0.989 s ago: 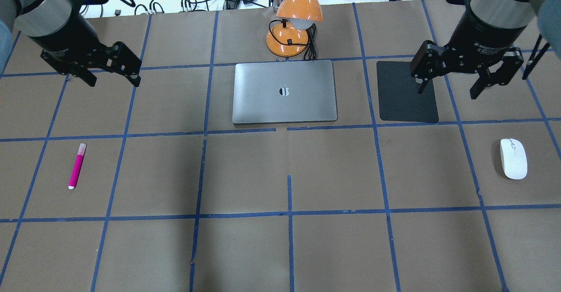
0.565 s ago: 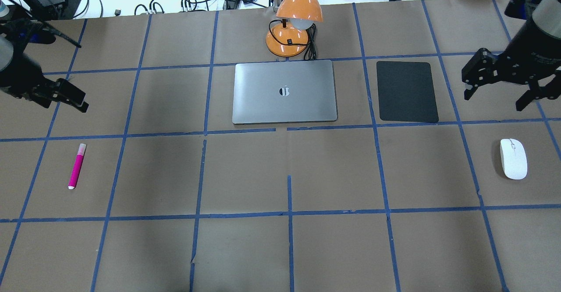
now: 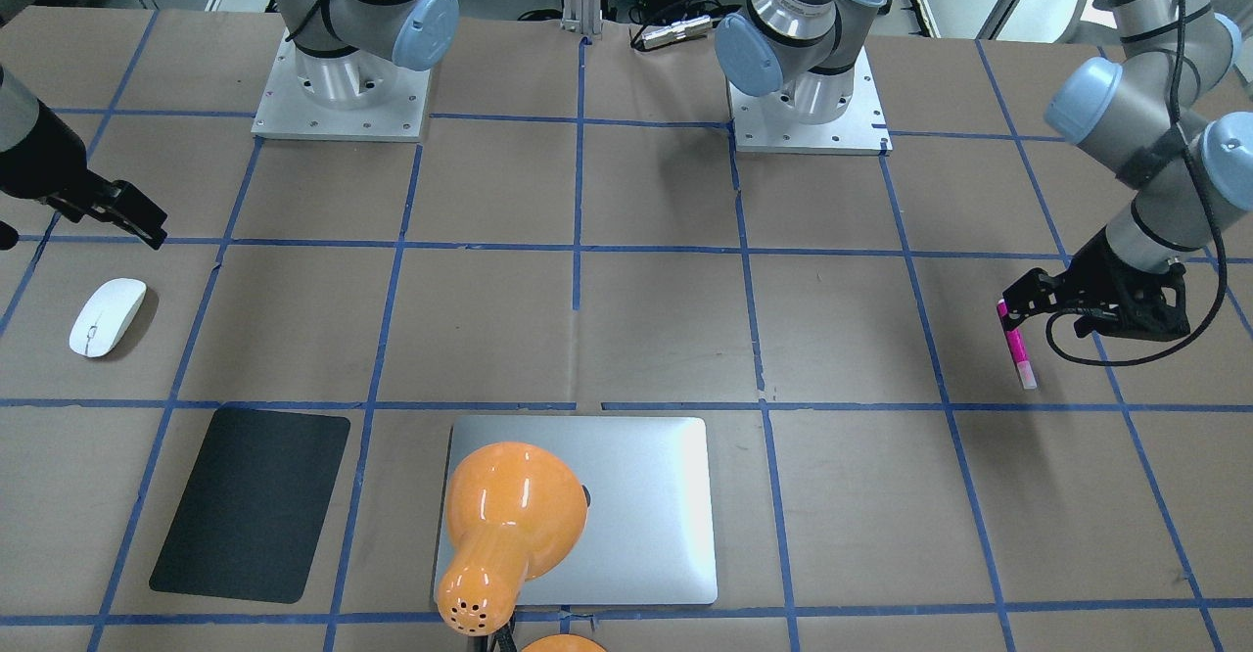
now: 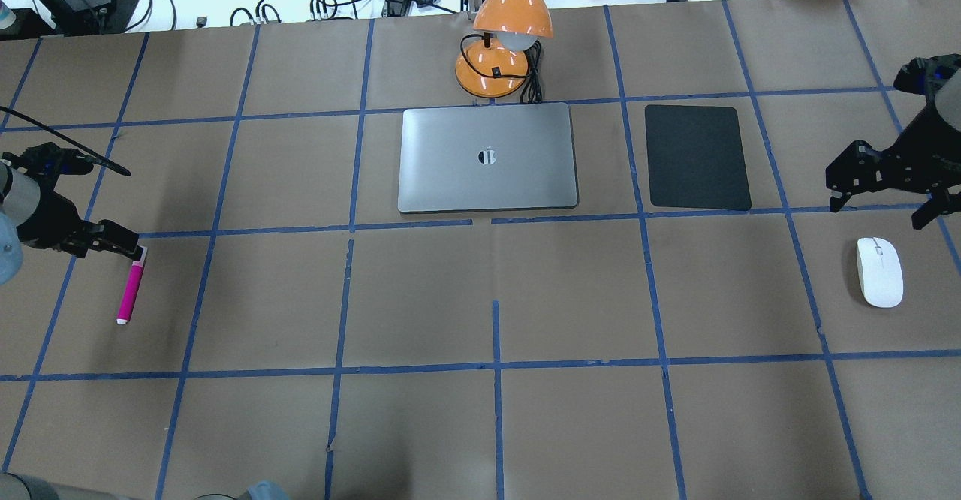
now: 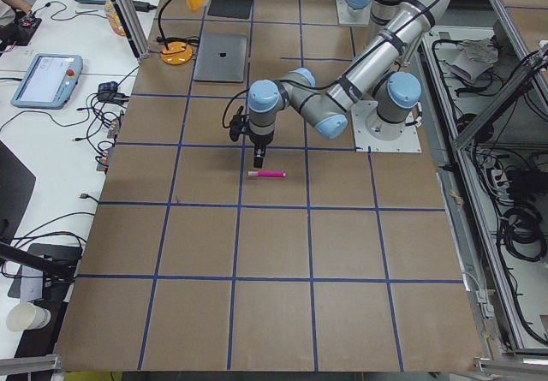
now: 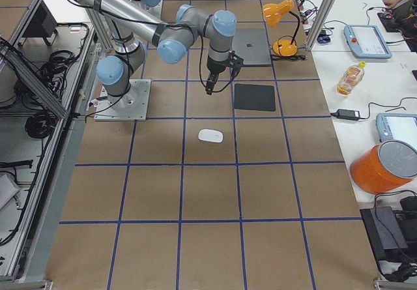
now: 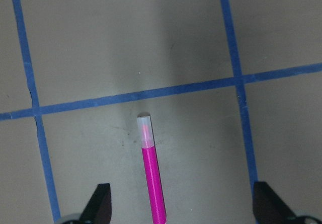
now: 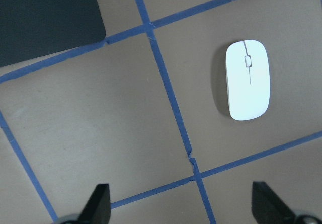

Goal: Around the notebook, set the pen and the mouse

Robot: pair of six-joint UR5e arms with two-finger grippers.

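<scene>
My left gripper grabs the magenta pen by its body near the pale cap (image 3: 1016,350) next, to place the pen by the notebook (image 3: 652,511).
The magenta pen (image 4: 132,286) lies on the table's left side, pale cap end pointing away from the robot. My left gripper (image 7: 182,211) hangs open above the pen (image 7: 152,178), which lies well below the spread fingers, untouched. The white mouse (image 4: 879,272) rests flat at the far right. My right gripper (image 4: 880,213) hovers open just behind the mouse (image 8: 247,79), holding nothing. The silver-grey notebook (image 4: 488,157) lies closed at the back centre, far from both grippers.
A black mat (image 4: 697,156) lies to the right of the notebook. An orange desk lamp (image 4: 501,42) stands right behind the notebook, its head leaning over it. Cables and a bottle lie beyond the table's back edge. Blue tape lines grid the brown surface.
Both arms swung outward and toward the table's front. The left gripper came from the back left down over the pen. The right left the black mat and now hovers by the mouse.
</scene>
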